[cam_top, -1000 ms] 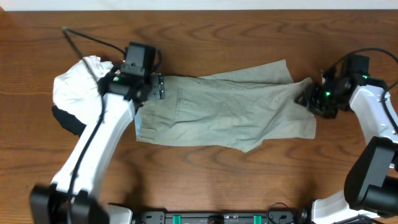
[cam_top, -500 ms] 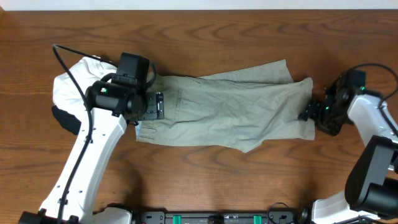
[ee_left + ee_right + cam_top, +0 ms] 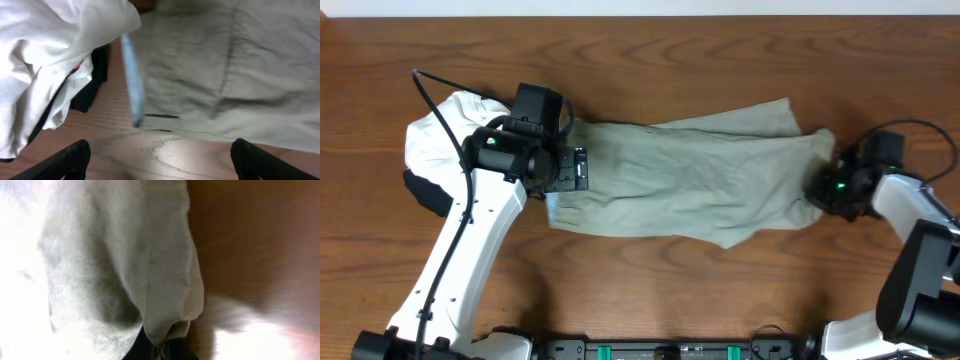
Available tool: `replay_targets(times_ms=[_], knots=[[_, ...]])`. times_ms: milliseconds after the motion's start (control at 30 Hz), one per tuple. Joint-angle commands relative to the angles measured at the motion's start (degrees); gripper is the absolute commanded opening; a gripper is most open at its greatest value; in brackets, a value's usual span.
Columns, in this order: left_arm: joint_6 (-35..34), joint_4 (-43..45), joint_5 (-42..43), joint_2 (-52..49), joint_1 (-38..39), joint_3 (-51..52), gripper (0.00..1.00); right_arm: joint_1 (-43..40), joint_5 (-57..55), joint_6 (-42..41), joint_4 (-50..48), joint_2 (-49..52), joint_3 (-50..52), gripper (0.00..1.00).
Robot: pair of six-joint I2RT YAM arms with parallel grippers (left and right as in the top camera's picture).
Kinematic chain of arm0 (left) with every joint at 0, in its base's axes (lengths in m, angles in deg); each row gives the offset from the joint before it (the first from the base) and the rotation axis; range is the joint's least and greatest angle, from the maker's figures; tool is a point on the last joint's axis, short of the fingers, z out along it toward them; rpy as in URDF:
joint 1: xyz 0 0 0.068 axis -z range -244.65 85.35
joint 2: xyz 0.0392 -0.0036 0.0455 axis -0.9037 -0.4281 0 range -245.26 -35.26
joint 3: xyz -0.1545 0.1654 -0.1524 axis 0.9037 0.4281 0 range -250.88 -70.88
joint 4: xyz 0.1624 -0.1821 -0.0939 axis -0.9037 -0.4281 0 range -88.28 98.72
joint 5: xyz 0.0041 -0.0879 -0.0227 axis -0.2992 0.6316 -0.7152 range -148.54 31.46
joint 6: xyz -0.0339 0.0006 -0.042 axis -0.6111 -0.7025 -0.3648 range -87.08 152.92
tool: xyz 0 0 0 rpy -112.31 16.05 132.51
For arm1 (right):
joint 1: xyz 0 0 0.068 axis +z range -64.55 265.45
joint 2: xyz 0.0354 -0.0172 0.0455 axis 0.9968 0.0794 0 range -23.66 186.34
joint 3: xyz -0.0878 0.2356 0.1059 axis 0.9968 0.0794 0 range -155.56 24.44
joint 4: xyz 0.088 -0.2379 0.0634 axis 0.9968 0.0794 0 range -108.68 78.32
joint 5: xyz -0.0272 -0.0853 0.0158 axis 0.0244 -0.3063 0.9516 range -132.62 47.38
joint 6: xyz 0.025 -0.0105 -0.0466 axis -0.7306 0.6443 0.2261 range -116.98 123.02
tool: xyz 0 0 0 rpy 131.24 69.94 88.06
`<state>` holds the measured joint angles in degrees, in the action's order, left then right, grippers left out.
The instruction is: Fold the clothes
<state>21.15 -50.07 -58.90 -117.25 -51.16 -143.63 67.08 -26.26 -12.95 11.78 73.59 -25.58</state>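
My left gripper should next pinch the khaki trousers (image 3: 690,185) at the far corner of the waistband. My right gripper already holds the trousers at the leg end.
The khaki trousers (image 3: 690,185) lie spread lengthwise across the middle of the table, waistband to the left and leg ends to the right. My left gripper (image 3: 570,172) hovers over the waistband end, open. In the left wrist view its fingertips (image 3: 75,157) frame bare wood just short of the trousers' edge (image 3: 225,65). My right gripper (image 3: 823,186) is at the leg end, shut on the trousers. The right wrist view shows a fold of hem (image 3: 165,325) pinched in the gripper (image 3: 161,350).
A white garment (image 3: 445,135) is bunched at the left, partly over a black garment (image 3: 425,192), both close beside the waistband. They also show in the left wrist view, white garment (image 3: 45,55) and black garment (image 3: 92,85). The wooden table (image 3: 720,60) surrounds the cloth.
My right gripper has come down and shut on the leg end, sliding the whole trousers slightly rightward. The left gripper shifted level over the waistband end, staying at the same height.
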Motion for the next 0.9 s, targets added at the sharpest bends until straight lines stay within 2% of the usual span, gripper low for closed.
replay_targets(times_ms=[0,133,167,200,233,267,300,500,667,867], knots=[[0.13,0.24,0.0,-0.2,-0.09,0.37,0.93,-6.36,-6.45,-3.32,1.97,-0.83,-4.96,0.01],[0.17,1.53,3.8,-0.33,-0.09,0.37,0.93,-11.1,-5.31,-3.28,6.1,-1.05,-9.07,0.01],[0.2,2.19,5.29,-0.48,-0.09,0.37,0.93,-11.74,-3.65,-3.21,6.71,-1.05,-9.64,0.06],[0.61,3.04,7.15,-0.76,-0.02,0.37,0.93,-12.02,-1.53,-2.49,7.08,-1.05,-9.9,0.19],[0.83,4.0,8.92,-1.18,-0.02,0.37,0.93,-12.0,0.11,-1.7,7.61,-1.05,-10.08,0.39],[0.81,4.79,10.23,-1.64,-0.02,0.37,0.93,-11.98,0.17,-1.62,8.26,-1.05,-10.14,0.5],[0.81,5.46,11.37,-2.23,-0.02,0.37,0.93,-11.96,0.07,-1.62,9.07,-1.05,-10.23,0.54],[2.67,11.54,18.91,-8.44,0.39,0.37,0.93,-12.48,-3.06,-3.1,12.66,-2.1,-11.93,0.6],[7.39,22.21,19.17,-13.33,1.6,0.37,0.93,-13.11,-0.33,-3.06,12.61,-5.33,-12.98,0.6],[12.2,33.79,18.78,-19.26,1.79,0.37,0.93,-12.94,5.77,2.23,13.35,-9.68,-12.98,0.62]])
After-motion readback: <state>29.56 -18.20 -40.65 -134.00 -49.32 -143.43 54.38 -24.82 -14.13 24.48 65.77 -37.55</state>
